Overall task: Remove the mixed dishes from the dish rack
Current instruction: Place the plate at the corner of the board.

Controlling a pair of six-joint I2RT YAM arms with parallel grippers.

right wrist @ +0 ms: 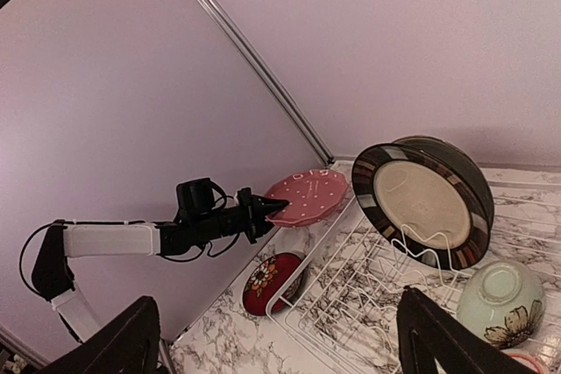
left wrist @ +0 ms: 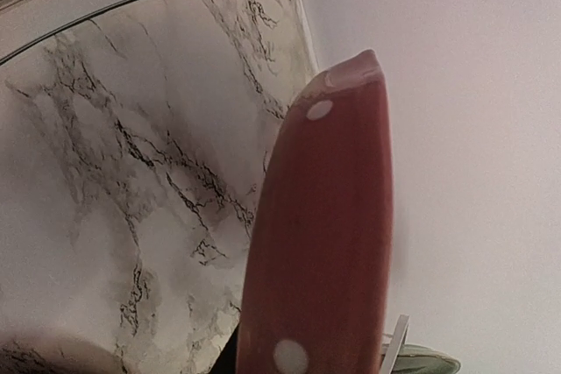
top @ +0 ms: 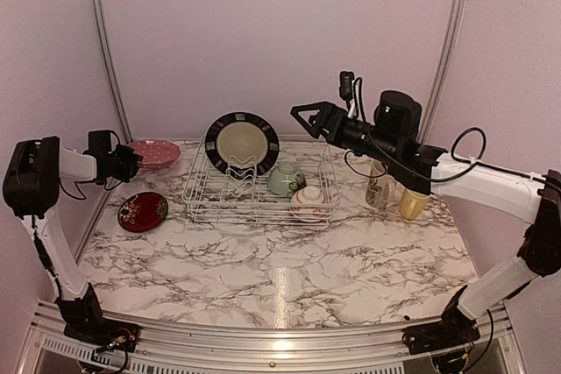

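My left gripper keeps hold of the plate for now, since the pink dotted plate [top: 155,153] is above the table and would drop onto the marble if I opened now. I should lower my left gripper about 5 cm and move it about 4 cm outward first, then let go of the plate.
The white wire dish rack [top: 203,188] [right wrist: 326,314] stands at the back middle of the table. A black-rimmed cream plate [top: 243,142] [right wrist: 425,203] stands upright in it, beside a pale green flowered bowl [top: 286,179] [right wrist: 500,299] and a red-white patterned bowl [top: 309,201]. My left gripper [top: 131,162] [right wrist: 267,208] is shut on the rim of the pink dotted plate [top: 155,153] [left wrist: 324,243] [right wrist: 307,197], holding it level above the table left of the rack. My right gripper [top: 302,116] [right wrist: 276,304] hangs open and empty above the rack's right end.
A small dark-red flowered plate [top: 143,211] [right wrist: 273,279] lies on the marble table left of the rack, below the pink plate. A cream mug [top: 379,188] and a yellow mug [top: 412,205] stand right of the rack, partly behind my right arm. Walls close in on the left and back.
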